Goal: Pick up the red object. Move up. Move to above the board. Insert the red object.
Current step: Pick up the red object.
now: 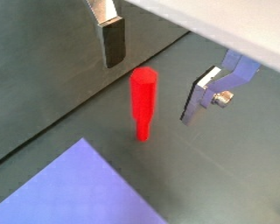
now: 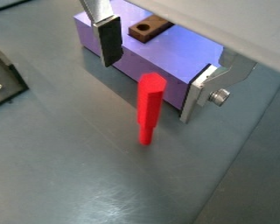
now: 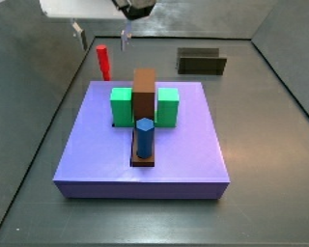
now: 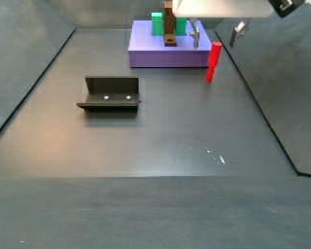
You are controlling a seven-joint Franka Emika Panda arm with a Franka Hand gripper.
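The red object needs to go into the board (image 3: 144,145). My gripper should grab the red object's thick upper end (image 3: 101,52) next.
The red object (image 1: 143,101) is a thin red peg standing upright on the dark floor, just beside the board's edge (image 2: 150,107) (image 3: 103,63) (image 4: 214,60). The board (image 3: 144,145) is a lavender slab carrying green blocks (image 3: 123,106), a brown bar (image 3: 144,96) and a blue peg (image 3: 144,135); it also shows in the other views (image 1: 78,188) (image 2: 166,57) (image 4: 165,53). The gripper (image 1: 157,70) (image 2: 154,68) (image 3: 101,35) (image 4: 214,33) is open and empty, directly above the red object. Its fingertips (image 1: 112,44) hang on either side of the peg's top, not touching it.
A small dark metal fixture (image 3: 201,63) stands on the floor behind the board. The dark fixture (image 4: 110,94) (image 2: 3,79) stands on the floor away from the board. Grey walls enclose the floor, one close behind the red peg (image 1: 38,79).
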